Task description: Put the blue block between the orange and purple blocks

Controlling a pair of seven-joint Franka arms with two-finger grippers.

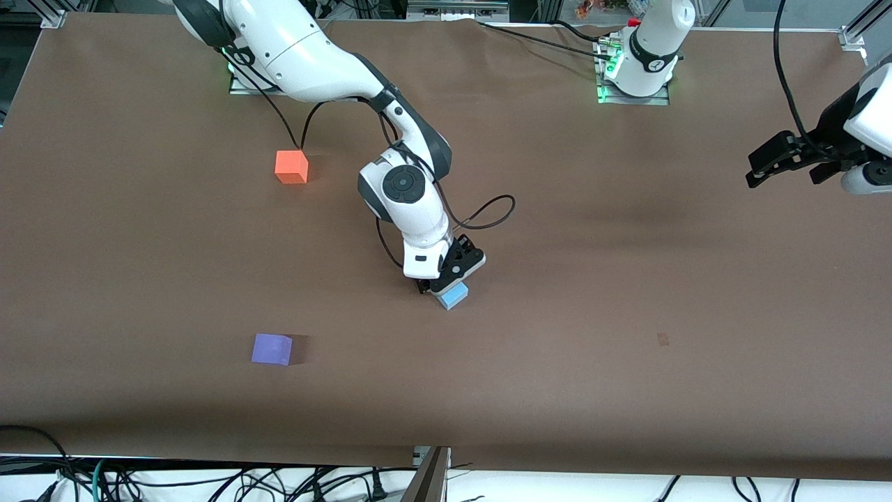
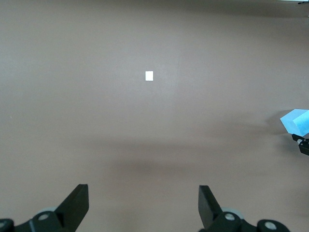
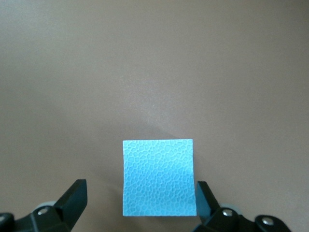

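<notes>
My right gripper is going to grab the light blue block's (image 1: 456,296) opposite sides next. The block needs to go between the orange and purple blocks.
The light blue block (image 1: 456,296) (image 3: 159,178) rests on the brown table near its middle. My right gripper (image 1: 443,286) (image 3: 140,191) is low over it and open, its jaws astride the block: one finger stands right beside a face, the other has a gap. The orange block (image 1: 291,167) lies toward the right arm's end, farther from the front camera. The purple block (image 1: 272,348) lies nearer the camera, roughly in line with the orange one. My left gripper (image 1: 757,171) (image 2: 143,193) waits open and empty above the left arm's end; the left wrist view catches the blue block (image 2: 297,121) at its edge.
A brown mat (image 1: 627,244) covers the whole table. A small pale mark (image 1: 663,339) (image 2: 149,76) sits on it under the left gripper's view. Black cables (image 1: 481,209) trail from the right arm. The arm bases (image 1: 637,70) stand along the table's edge farthest from the camera.
</notes>
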